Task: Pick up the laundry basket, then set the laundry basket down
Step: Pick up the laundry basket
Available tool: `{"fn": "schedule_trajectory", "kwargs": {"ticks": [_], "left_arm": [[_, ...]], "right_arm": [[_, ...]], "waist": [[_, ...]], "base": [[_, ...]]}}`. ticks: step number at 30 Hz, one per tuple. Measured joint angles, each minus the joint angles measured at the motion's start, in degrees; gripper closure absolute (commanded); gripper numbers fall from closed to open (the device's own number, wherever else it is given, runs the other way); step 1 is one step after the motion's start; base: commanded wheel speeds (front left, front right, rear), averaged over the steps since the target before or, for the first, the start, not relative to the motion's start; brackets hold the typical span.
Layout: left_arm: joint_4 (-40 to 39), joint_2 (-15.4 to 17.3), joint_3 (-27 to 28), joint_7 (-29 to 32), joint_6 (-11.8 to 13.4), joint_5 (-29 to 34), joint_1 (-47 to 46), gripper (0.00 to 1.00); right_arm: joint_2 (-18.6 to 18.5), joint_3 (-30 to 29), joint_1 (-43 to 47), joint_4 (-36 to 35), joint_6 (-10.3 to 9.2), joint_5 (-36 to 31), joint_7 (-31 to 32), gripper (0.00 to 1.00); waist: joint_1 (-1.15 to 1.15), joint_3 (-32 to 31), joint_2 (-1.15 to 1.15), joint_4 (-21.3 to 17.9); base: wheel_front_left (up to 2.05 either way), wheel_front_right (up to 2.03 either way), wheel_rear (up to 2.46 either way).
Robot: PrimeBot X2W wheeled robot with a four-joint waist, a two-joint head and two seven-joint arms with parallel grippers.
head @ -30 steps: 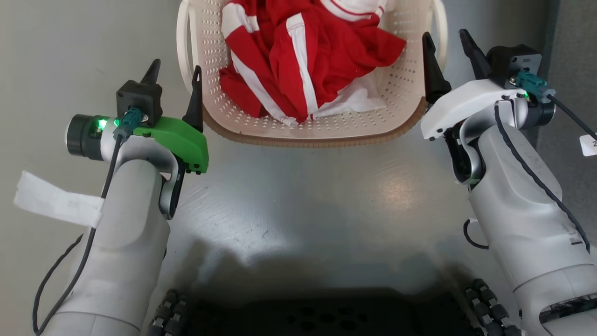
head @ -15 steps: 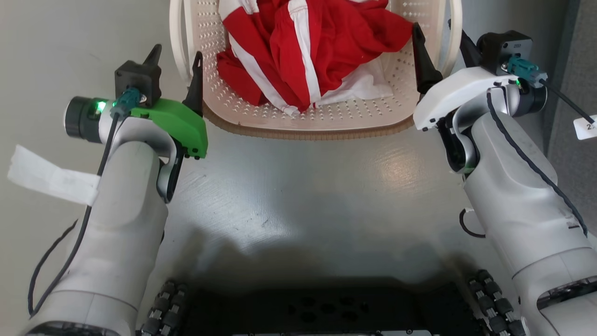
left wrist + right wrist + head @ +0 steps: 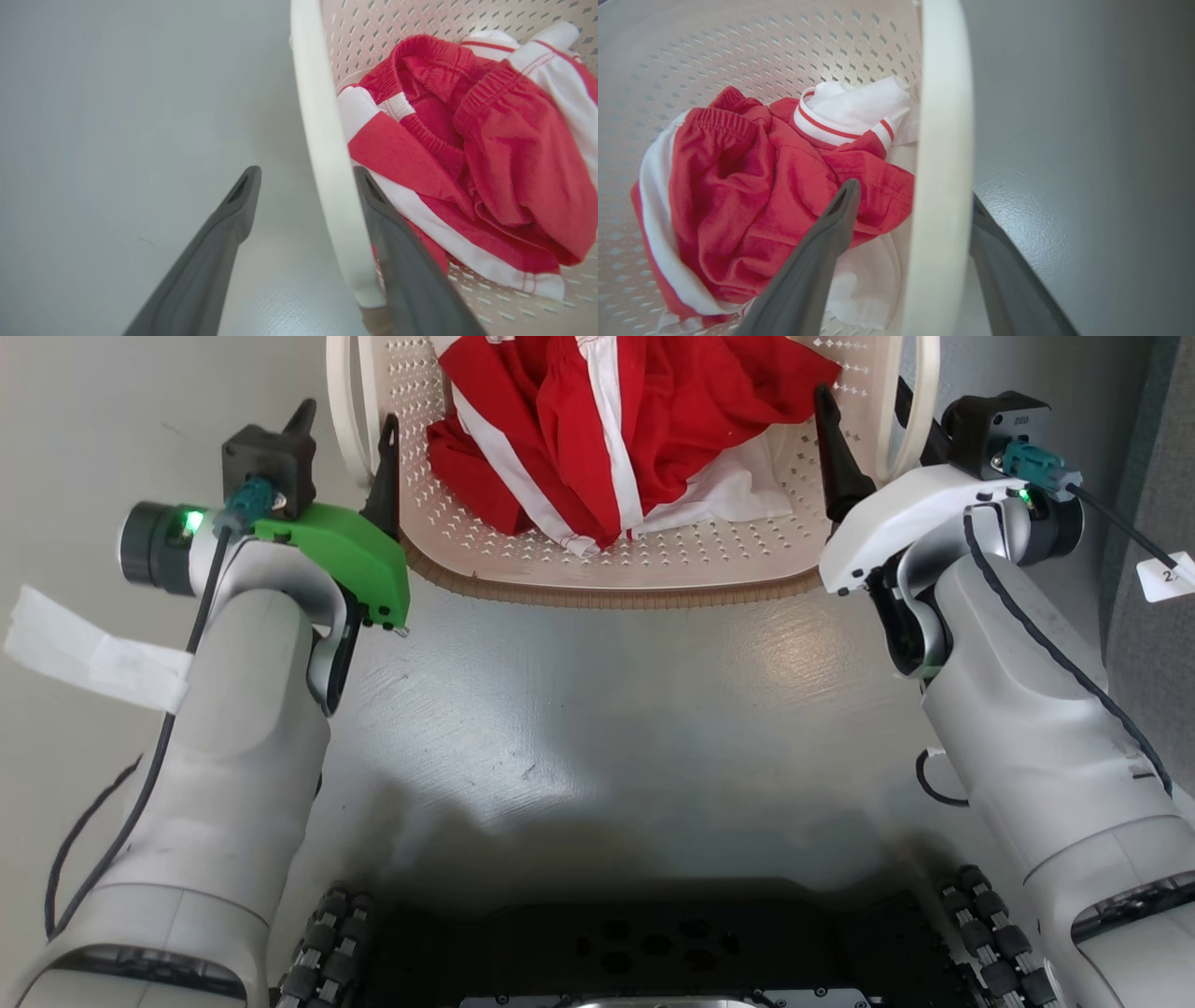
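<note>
I will next grab the laundry basket (image 3: pixel 607 595) by its white handle with my right gripper to pick it up.
The laundry basket (image 3: pixel 607 595), cream and perforated with a brown woven-look rim, stands on the grey floor at the top of the head view. Red and white clothes (image 3: pixel 616 420) lie in it. My left gripper (image 3: pixel 344 439) is open and straddles the basket's left handle (image 3: pixel 336 401); the white handle (image 3: pixel 320 130) runs between its fingers (image 3: pixel 240 196), close against the inner one. My right gripper (image 3: pixel 870 425) is open around the right handle (image 3: pixel 926 401). One of its fingers (image 3: pixel 840 210) is inside the basket over the clothes (image 3: pixel 752 186), the other outside the handle (image 3: pixel 945 140).
Grey glossy floor (image 3: pixel 597 709) lies between my arms and the basket. My dark wheeled base (image 3: pixel 635 961) is at the bottom edge. A grey-green upright surface (image 3: pixel 1153 569) stands close to the right arm. White tape (image 3: pixel 84 649) hangs off the left forearm.
Both grippers have moved down at the basket's sides, so the handles now sit deeper between the open fingers. The whole head picture has shifted, so the camera moved too.
</note>
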Motion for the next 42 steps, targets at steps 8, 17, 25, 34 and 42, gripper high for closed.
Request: {"fn": "schedule_trajectory", "kwargs": {"ticks": [8, 17, 25, 34, 42], "left_arm": [[2.1, 0.0, -1.5, -0.3, -0.3, -0.2, -1.9, 0.0], [4.2, 0.0, -3.2, -0.4, -0.5, -0.6, -3.3, 0.76], [5.3, -0.9, -4.1, -0.8, -1.0, -2.1, -4.0, 1.0], [6.8, -1.0, -4.7, -0.8, -1.0, -2.8, -4.0, 1.0], [7.0, -1.2, -4.6, -0.8, -0.8, -3.0, -3.7, 1.0]], "right_arm": [[0.0, 1.6, -1.2, 1.7, 0.0, 1.3, -0.1, 0.0], [0.0, 3.2, -2.2, 2.9, -0.03, 2.4, -0.3, 0.51], [0.3, 4.1, -3.1, 4.0, -0.97, 4.6, -0.7, 1.0], [0.4, 5.1, -3.4, 5.9, -0.96, 5.5, -0.7, 1.0], [0.6, 5.5, -3.4, 7.9, -0.86, 6.1, -0.8, 1.0]], "waist": [[0.0, 0.2, 0.0, -0.1], [0.0, 0.3, 0.0, -0.4], [0.0, 0.2, 0.0, -0.6], [0.0, -0.8, 0.0, -0.6], [0.0, -3.3, 0.0, -0.5]], "base": [[0.0, 0.0, 0.0], [0.0, 0.0, 0.0], [0.0, 0.0, 0.0], [0.0, 0.0, 0.0], [0.0, 0.0, 0.0]]}}
